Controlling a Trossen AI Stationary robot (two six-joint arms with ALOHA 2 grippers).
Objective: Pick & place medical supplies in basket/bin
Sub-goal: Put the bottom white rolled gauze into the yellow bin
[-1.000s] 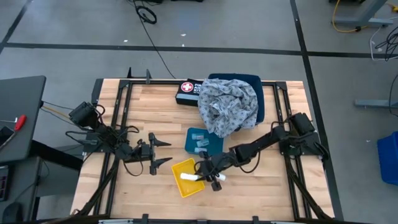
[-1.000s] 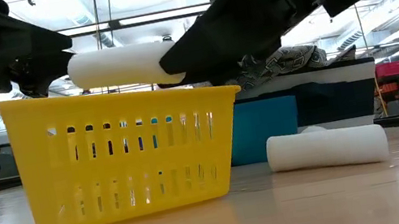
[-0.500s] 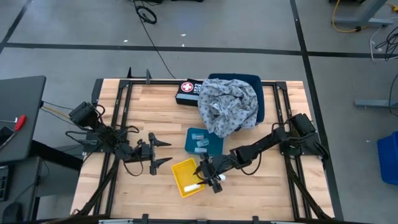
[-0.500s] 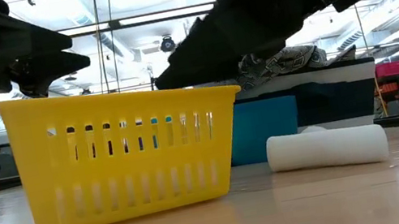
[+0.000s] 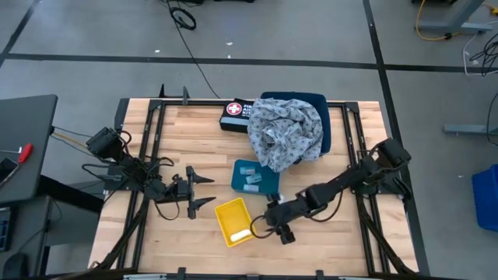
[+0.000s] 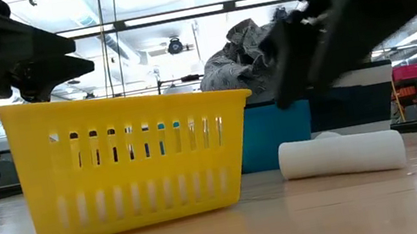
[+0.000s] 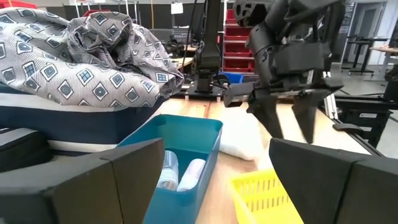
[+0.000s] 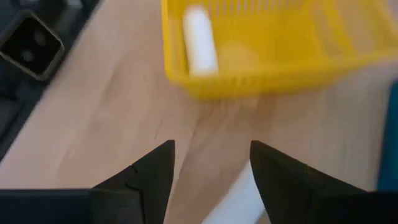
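Observation:
The second white roll needs to go into the yellow basket (image 8: 264,59) too, so my right gripper will grab the roll by its end (image 8: 228,213) next.
A white roll (image 5: 242,232) lies on the floor of the yellow basket (image 5: 233,220), and the right wrist view shows it there too (image 8: 199,48). A second white roll (image 6: 342,154) lies on its side on the table to the right of the basket. My right gripper (image 5: 277,229) hovers open over that second roll (image 8: 231,198), fingers pointing down on either side of it without touching. My left gripper (image 5: 199,190) waits open, left of the basket. The grey patterned cloth (image 5: 285,131) is heaped in a navy bin.
A teal bin (image 5: 255,176) with clear packets and small rolls stands just beyond the basket. A black first-aid kit (image 5: 233,113) lies at the far edge beside the navy bin (image 5: 321,117). Bare wood stretches along the near edge and the left side.
My right gripper held a white roll above the yellow basket and let it go; the roll now lies inside the basket. The gripper then drew away toward the table's right and near edge, and is still moving over the second roll.

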